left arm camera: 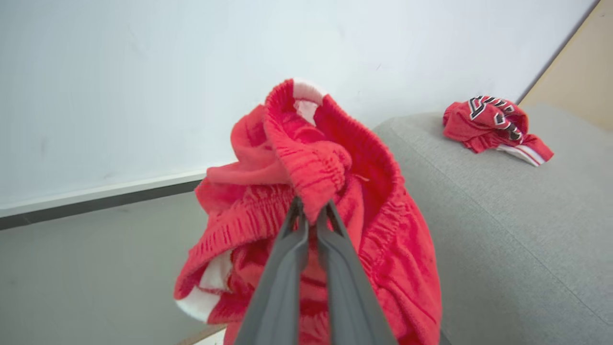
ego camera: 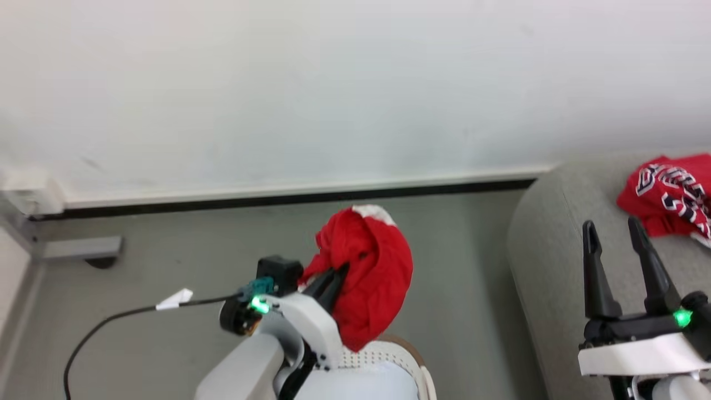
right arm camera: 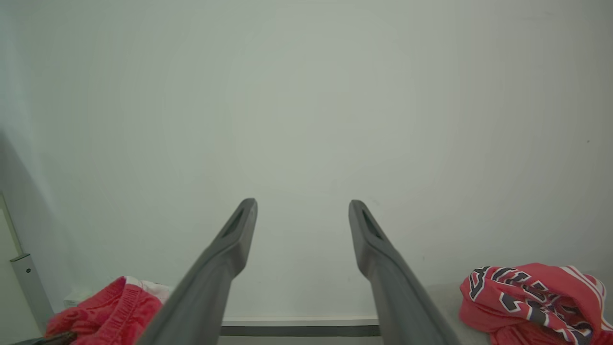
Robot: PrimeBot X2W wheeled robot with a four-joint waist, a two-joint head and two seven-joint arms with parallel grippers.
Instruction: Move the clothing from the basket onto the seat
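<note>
The right gripper reaches the held red garment and grabs its loose hanging side next, because the fingertips of my left gripper crowd one side.
My left gripper (ego camera: pixel 338 273) (left arm camera: pixel 311 211) is shut on a bunched red garment (ego camera: pixel 369 280) (left arm camera: pixel 325 211) with white trim, held up in the air above the basket (ego camera: pixel 397 355), whose off-white holed rim shows at the bottom. A second red garment, the lettered jersey (ego camera: pixel 669 194) (left arm camera: pixel 495 124) (right arm camera: pixel 531 299), lies crumpled on the grey seat (ego camera: pixel 550 261) (left arm camera: pixel 503 215) at the right. My right gripper (ego camera: pixel 614 230) (right arm camera: pixel 301 211) stands open and empty over the seat's near edge, just left of the jersey. The held garment (right arm camera: pixel 103 309) also appears low left in the right wrist view.
A white wall with a dark baseboard (ego camera: pixel 289 197) runs behind everything. Grey floor (ego camera: pixel 183 255) lies between basket and wall. A black cable with a white tag (ego camera: pixel 175 300) trails left from my left wrist. A grey bracket (ego camera: pixel 83 247) sits at the far left.
</note>
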